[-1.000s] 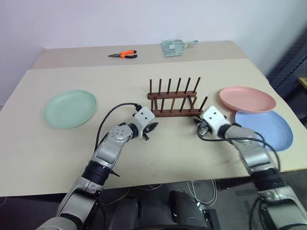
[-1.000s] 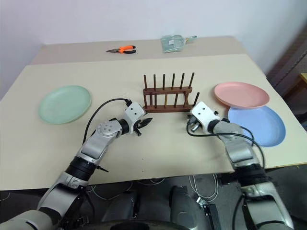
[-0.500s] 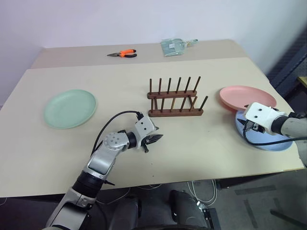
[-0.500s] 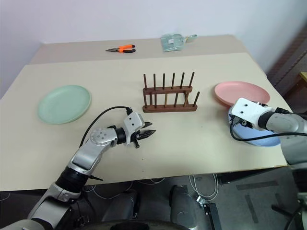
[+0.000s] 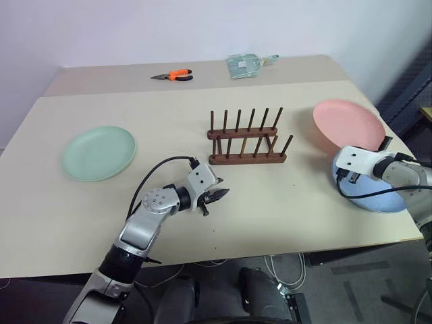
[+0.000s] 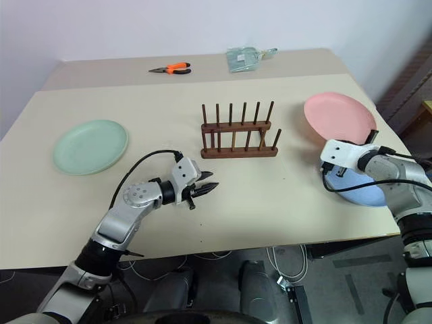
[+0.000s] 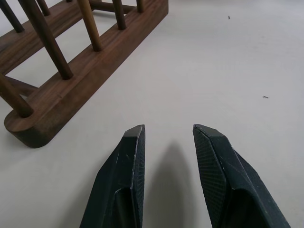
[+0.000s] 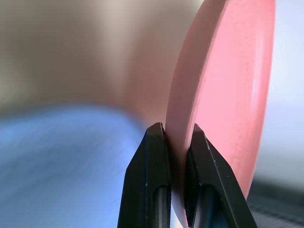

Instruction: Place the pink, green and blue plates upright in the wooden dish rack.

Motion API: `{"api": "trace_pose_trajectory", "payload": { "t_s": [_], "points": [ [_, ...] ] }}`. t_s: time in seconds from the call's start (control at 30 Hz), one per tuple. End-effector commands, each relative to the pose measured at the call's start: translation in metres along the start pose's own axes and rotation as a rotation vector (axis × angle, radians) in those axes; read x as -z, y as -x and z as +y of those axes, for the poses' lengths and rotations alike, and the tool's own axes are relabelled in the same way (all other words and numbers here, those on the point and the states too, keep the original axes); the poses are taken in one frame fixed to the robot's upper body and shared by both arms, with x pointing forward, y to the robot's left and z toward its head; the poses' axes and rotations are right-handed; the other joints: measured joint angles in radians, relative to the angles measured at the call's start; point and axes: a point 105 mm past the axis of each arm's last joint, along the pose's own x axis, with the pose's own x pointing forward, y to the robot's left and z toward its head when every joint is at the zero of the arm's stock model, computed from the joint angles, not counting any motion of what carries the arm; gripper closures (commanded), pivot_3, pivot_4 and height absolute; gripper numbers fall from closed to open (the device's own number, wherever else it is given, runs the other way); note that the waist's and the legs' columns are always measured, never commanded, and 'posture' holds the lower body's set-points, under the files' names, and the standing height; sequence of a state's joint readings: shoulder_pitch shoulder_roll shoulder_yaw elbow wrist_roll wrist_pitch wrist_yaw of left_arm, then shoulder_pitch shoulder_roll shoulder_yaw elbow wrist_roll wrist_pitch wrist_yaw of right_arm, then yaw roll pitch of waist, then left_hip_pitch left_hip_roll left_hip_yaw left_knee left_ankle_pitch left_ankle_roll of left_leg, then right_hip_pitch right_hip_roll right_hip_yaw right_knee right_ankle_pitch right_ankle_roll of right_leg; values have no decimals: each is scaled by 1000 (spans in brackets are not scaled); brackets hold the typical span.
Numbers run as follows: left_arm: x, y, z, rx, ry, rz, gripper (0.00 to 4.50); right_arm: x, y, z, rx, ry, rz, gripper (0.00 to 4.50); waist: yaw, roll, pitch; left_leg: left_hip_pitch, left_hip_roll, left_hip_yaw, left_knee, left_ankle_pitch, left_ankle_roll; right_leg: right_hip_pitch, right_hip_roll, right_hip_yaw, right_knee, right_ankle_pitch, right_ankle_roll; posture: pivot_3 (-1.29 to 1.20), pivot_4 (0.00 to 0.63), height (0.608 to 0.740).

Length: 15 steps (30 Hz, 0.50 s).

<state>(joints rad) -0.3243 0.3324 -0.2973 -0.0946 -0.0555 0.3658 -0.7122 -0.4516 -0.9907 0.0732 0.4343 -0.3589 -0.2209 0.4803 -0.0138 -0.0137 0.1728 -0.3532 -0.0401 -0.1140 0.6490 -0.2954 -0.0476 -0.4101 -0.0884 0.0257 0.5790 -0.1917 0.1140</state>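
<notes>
The green plate's broad round side [image 5: 100, 152] is much too wide for my open fingers, so my left gripper should next grab the green plate by its thin rim [image 5: 82, 177].
The wooden dish rack [image 5: 246, 138] stands in the middle of the table with no plates in it. The pink plate [image 5: 347, 125] is tipped up on edge at the right, its near rim pinched between the fingers of my right gripper [image 8: 175, 130], which is shut on it. Just below it the blue plate [image 5: 381, 197] lies flat, partly covered by my right hand. The green plate [image 5: 98, 152] lies flat at the far left. My left gripper [image 7: 168, 133] hovers low over bare table in front of the rack's left end, open and holding nothing.
Orange-handled pliers [image 5: 173, 76] and a clear teal dustpan [image 5: 246, 66] lie at the back of the table. The table's right edge runs close beside the pink and blue plates. Bare tabletop [image 5: 283, 202] stretches in front of the rack.
My right gripper swung right from the rack to the plates and shut on the pink plate's rim, which has tipped up off the table. My left gripper drew back slightly from the rack.
</notes>
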Motion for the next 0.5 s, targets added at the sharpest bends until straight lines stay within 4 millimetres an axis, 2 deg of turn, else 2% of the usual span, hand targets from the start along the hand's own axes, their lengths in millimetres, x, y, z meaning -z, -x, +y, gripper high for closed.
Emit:
{"api": "trace_pose_trajectory", "payload": {
  "t_s": [0.03, 0.1, 0.17, 0.23, 0.4, 0.5],
  "points": [
    [-14, 4, 8, -25, -24, -50, 2917, -48, 24, -68, 217, -152, -197, 4416, 0, 0, 0, 0, 0, 0, 0, 0, 0, 0, 0, 0, 0, 1, 1, 0, 150, 740],
    [-13, 5, 10, -29, -24, -49, 2917, -95, 41, -94, 252, -576, -471, 4416, -5, 0, 0, 0, 0, -1, 0, 0, 0, 0, 0, 0, 0, 1, 2, 0, 150, 740],
    [-14, 5, 10, -27, -18, -54, 2917, -138, 61, -104, 126, -961, -759, 4416, -6, 0, 0, 0, 1, -1, -1, 0, 0, 1, 1, 0, 1, 2, 2, 0, 150, 740],
    [-16, 6, 9, -17, -12, -70, 2917, -157, 72, -107, 27, -1150, -882, 4416, 1, 0, 0, 1, 2, -3, 0, 0, 0, 0, 1, -1, 2, 2, 2, 0, 150, 740],
    [-29, 12, 2, 46, 33, -145, 2917, -178, 72, -82, -181, -1281, -880, 4416, 29, 0, 0, -3, 0, -5, 1, 0, 0, 1, 0, -3, -1, 0, -1, 0, 150, 740],
    [-33, 17, -5, 88, 51, -167, 2917, -178, 64, -74, -199, -1307, -821, 4416, 25, 0, 0, -3, -1, -3, 1, 0, 0, 0, -1, -2, -2, 0, -1, 0, 150, 740]
  ]
}}
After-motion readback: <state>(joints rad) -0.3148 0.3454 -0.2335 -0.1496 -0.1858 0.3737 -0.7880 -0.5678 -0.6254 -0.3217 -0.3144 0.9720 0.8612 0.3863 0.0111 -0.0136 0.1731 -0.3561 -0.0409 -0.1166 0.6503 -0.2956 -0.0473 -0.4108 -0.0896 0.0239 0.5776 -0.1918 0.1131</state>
